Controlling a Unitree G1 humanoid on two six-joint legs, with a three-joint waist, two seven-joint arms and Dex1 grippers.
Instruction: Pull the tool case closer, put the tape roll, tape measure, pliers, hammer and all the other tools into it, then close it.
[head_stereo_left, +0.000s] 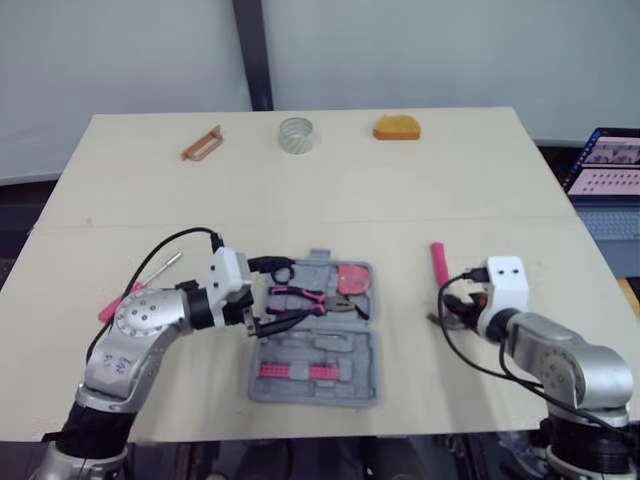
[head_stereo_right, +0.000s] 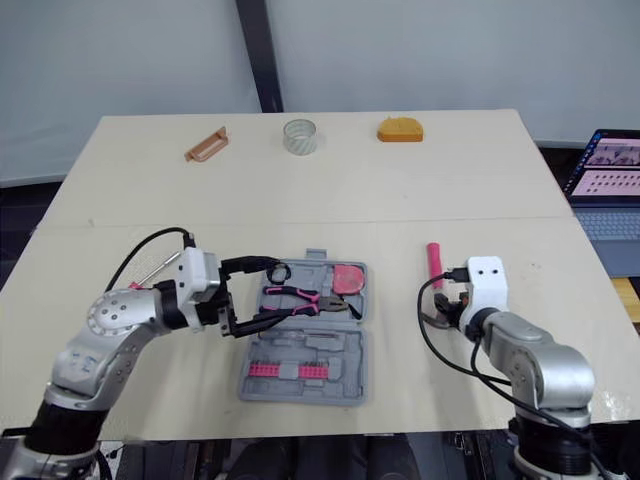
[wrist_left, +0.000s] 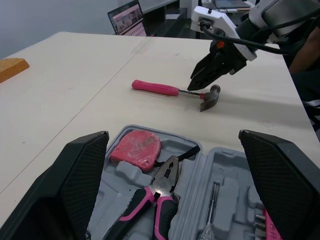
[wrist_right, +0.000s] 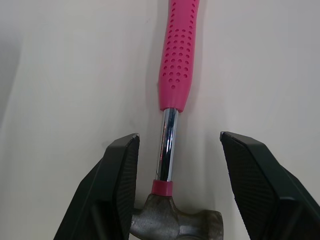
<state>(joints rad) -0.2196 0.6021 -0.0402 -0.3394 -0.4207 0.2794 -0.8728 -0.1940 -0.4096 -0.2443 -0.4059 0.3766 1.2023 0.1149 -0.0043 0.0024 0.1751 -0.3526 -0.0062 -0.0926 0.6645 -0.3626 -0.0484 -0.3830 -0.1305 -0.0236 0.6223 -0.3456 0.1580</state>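
Observation:
The hammer needs to go into the grey tool case, so my right gripper should grab it next by its chrome shaft (wrist_right: 167, 145).
The grey tool case (head_stereo_left: 340, 352) lies open at the table's near middle. In it are the pink-handled pliers (head_stereo_left: 300, 297) and a pink tape measure (head_stereo_left: 352, 278). My left gripper (head_stereo_left: 277, 293) is open over the case's left side, its fingers well above the pliers (wrist_left: 145, 202). The pink-handled hammer (head_stereo_left: 438, 265) lies on the table to the right of the case. My right gripper (wrist_right: 177, 140) is open and low, straddling the hammer's steel shaft just above the head. The tape roll (head_stereo_left: 297, 134) stands at the far edge.
An orange block (head_stereo_left: 397, 127) and a brown wooden piece (head_stereo_left: 202, 143) lie at the far edge beside the tape roll. A pink-handled screwdriver (head_stereo_left: 120, 300) lies behind my left arm. A laptop (head_stereo_left: 608, 165) stands off the table's right side.

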